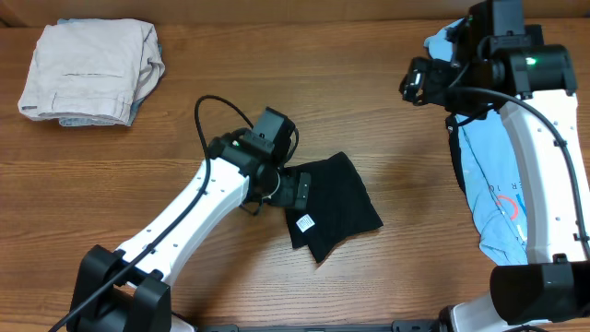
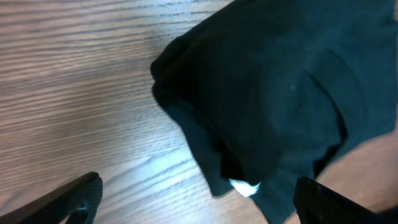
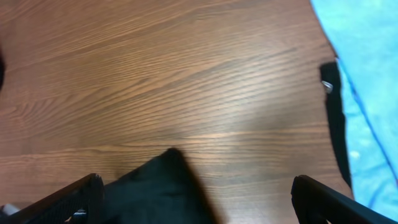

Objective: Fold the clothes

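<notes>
My left gripper is going to grab the black T-shirt bundle next by its edge near the white tag, with the layers together, to put it on the beige trousers.
The black T-shirt [image 1: 339, 201] lies in a compact folded bundle at the table's middle, with its small white tag [image 1: 305, 222] showing near the front edge. My left gripper [image 1: 295, 190] is open at the shirt's left edge. In the left wrist view the shirt [image 2: 267, 93] fills the upper right, and the tag [image 2: 245, 186] lies between my spread fingers [image 2: 199, 208]. My right gripper [image 1: 417, 83] is open and empty, raised at the back right. In its view the fingers [image 3: 199, 202] frame a corner of the black shirt [image 3: 161, 193]. A light blue printed T-shirt [image 1: 493, 184] lies under the right arm.
Folded beige trousers [image 1: 92, 69] sit at the back left corner. The light blue shirt also shows in the right wrist view [image 3: 367, 62], with a dark strip of cloth [image 3: 336, 118] along its left edge. Bare wooden table [image 1: 184, 277] surrounds the black shirt.
</notes>
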Available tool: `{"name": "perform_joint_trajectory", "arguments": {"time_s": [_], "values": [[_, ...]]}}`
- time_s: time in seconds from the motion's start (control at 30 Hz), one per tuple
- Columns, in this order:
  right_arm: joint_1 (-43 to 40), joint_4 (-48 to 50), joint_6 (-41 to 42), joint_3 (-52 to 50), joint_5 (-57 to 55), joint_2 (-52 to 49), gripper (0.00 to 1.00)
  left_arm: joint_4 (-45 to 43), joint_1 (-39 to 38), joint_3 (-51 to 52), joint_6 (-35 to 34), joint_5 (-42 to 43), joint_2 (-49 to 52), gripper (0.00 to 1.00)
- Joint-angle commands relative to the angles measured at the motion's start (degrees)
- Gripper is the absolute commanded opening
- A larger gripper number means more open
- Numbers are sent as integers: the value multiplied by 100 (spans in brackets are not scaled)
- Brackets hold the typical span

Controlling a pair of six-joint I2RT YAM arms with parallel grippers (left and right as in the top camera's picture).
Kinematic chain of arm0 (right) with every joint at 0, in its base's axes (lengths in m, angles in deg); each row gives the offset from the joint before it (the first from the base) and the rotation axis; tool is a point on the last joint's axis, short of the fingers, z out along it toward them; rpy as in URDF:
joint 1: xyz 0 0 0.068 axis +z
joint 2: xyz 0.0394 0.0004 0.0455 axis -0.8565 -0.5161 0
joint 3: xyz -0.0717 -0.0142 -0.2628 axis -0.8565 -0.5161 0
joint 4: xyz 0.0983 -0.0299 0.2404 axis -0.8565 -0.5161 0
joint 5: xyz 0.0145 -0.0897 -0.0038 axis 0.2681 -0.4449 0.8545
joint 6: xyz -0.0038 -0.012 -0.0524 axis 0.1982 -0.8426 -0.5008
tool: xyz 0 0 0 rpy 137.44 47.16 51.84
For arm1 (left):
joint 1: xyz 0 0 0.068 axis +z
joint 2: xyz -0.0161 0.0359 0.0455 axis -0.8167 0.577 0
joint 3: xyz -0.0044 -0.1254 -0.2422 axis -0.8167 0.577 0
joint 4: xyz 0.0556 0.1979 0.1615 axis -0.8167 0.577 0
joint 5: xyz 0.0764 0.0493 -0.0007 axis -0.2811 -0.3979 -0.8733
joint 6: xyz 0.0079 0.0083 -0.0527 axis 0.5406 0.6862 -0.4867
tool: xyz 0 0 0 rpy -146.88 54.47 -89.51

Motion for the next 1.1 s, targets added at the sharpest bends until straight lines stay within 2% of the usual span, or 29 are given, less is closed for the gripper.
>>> {"name": "perform_joint_trajectory", "arguments": {"time_s": [0.0, 0.07, 0.17, 0.3, 0.5, 0.63, 0.77, 0.87, 1.0, 1.07], "values": [[-131, -33, 74, 72, -52, 59, 100, -334, -136, 387, -420, -111, -2, 100], [-155, -61, 74, 72, -52, 59, 100, -673, -164, 544, -146, -149, 2, 100], [-155, -101, 83, 72, -52, 59, 100, -1241, -157, 699, 610, -166, 42, 100], [-155, -133, 116, 72, -59, 59, 100, -1263, -142, 699, 793, -61, 190, 100], [-153, -203, 109, 72, -76, 59, 100, -1307, -142, 699, 2068, 15, 509, 100], [-153, -330, 92, 72, -289, 59, 100, -1425, -142, 699, 2570, 205, 796, 100], [-155, -435, 90, 72, -444, 59, 100, -1532, -142, 699, 2529, 376, 1178, 100], [-153, -417, 90, 72, -444, 59, 100, -1510, -85, 699, 2170, 240, 1325, 97], [-155, -426, 90, 72, -444, 55, 100, -1451, 31, 699, 1587, -439, 1325, 98], [-153, -426, 90, 72, -485, 44, 100, -1403, 177, 699, 1480, -1276, 1325, 100]]}}
